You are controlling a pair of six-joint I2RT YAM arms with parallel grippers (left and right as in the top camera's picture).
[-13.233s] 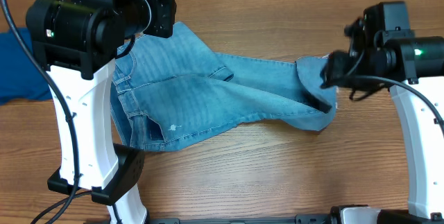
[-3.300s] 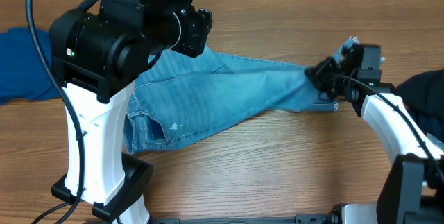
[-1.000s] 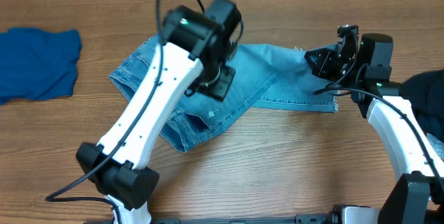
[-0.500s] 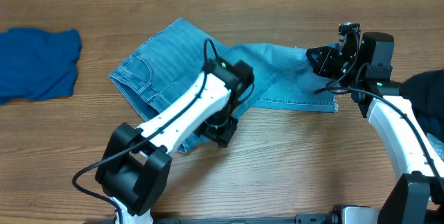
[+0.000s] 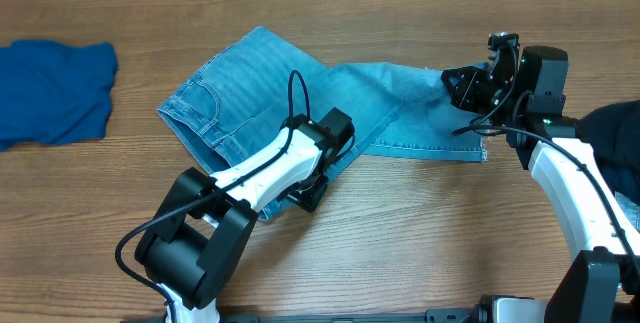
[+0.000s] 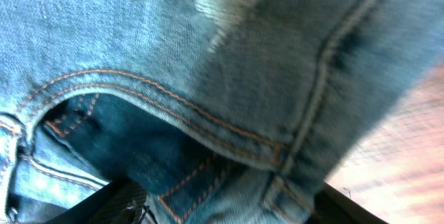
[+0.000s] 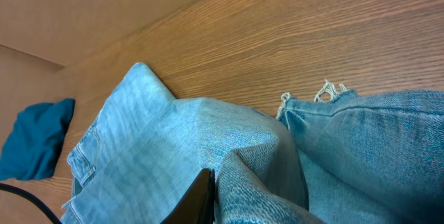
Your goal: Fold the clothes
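Note:
My left gripper should take hold of the jeans' near edge at the pocket seam (image 5: 296, 201) (image 6: 258, 195) next, away from the frayed hem. That will spread the jeans for folding.
The pale-blue jeans (image 5: 260, 83) lie across the middle of the table, waistband to the left, legs running right. My left gripper (image 5: 318, 173) is low over their near edge. In the left wrist view its jaws stand wide apart and open (image 6: 232, 209), and pocket stitching and a seam of the jeans (image 6: 208, 57) fill the space between them. My right gripper (image 5: 462, 88) is shut on a raised fold of the leg close to the frayed hem. One dark finger (image 7: 201, 196) presses against that fold of the jeans (image 7: 173, 141); the other finger is hidden.
A royal-blue garment (image 5: 50, 93) lies at the table's far left, also in the right wrist view (image 7: 35, 141). A dark navy garment (image 5: 615, 128) sits at the right edge behind my right arm. Bare wood runs along the table's near side.
My left arm has swung from over the jeans' waistband end down to their near edge, and its jaws have spread wider. The right gripper has closed and moved lower.

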